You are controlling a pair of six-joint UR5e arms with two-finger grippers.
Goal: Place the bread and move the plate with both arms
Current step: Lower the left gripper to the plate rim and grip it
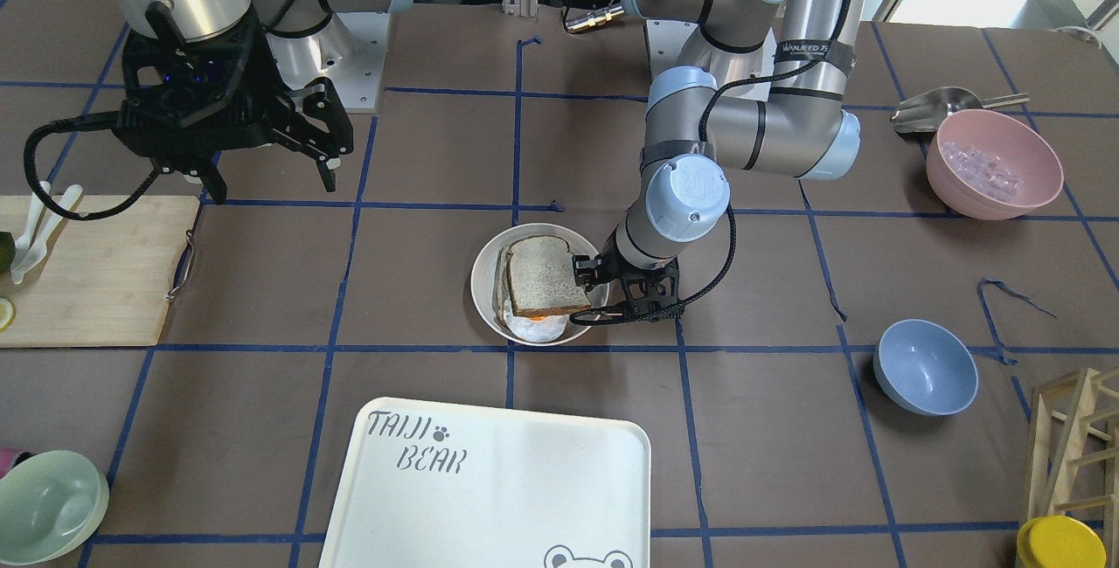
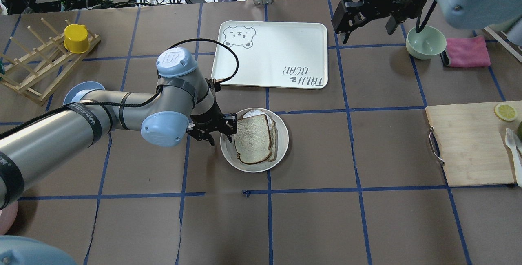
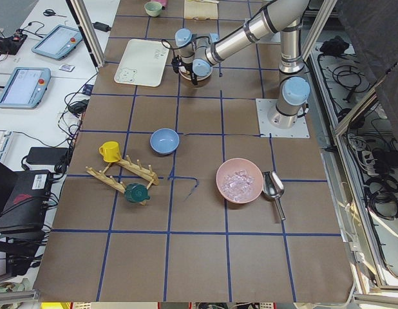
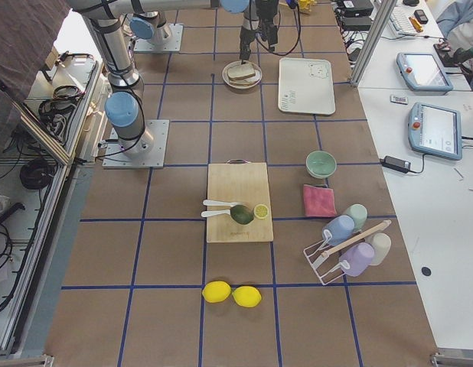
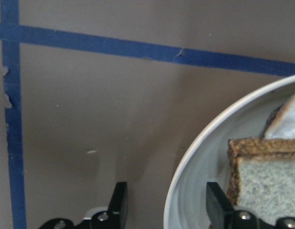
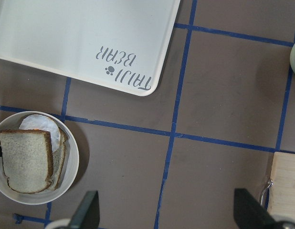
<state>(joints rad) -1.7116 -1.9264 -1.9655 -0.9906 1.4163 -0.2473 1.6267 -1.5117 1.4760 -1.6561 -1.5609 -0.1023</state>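
Note:
Next, my left gripper grips the plate's bare rim [image 1: 602, 301] to move the plate, since stacked bread and egg [image 1: 545, 285] sit loose in the middle.
The bread [image 2: 253, 138], with a dark brown crust, lies on top of a second slice and a white fried egg on the round cream plate [image 2: 282, 134] at the table's middle. It also shows in the front view [image 1: 546, 275] and the right wrist view [image 6: 26, 160]. My left gripper [image 2: 222, 132] is low at the plate's left side, open. In the left wrist view its gripper [image 5: 166, 210] has the plate rim [image 5: 185, 171] between its fingers. My right gripper [image 2: 367, 28] is open and empty, high above the table between the tray and the green bowl.
The TAIJI BEAR tray [image 2: 273, 53] lies just beyond the plate. A pale green bowl [image 2: 424, 43] and pink cloth [image 2: 467, 51] are far right, a cutting board [image 2: 469, 142] at the right. A wooden rack [image 2: 36, 69] with a yellow cup [image 2: 76, 38] stands far left.

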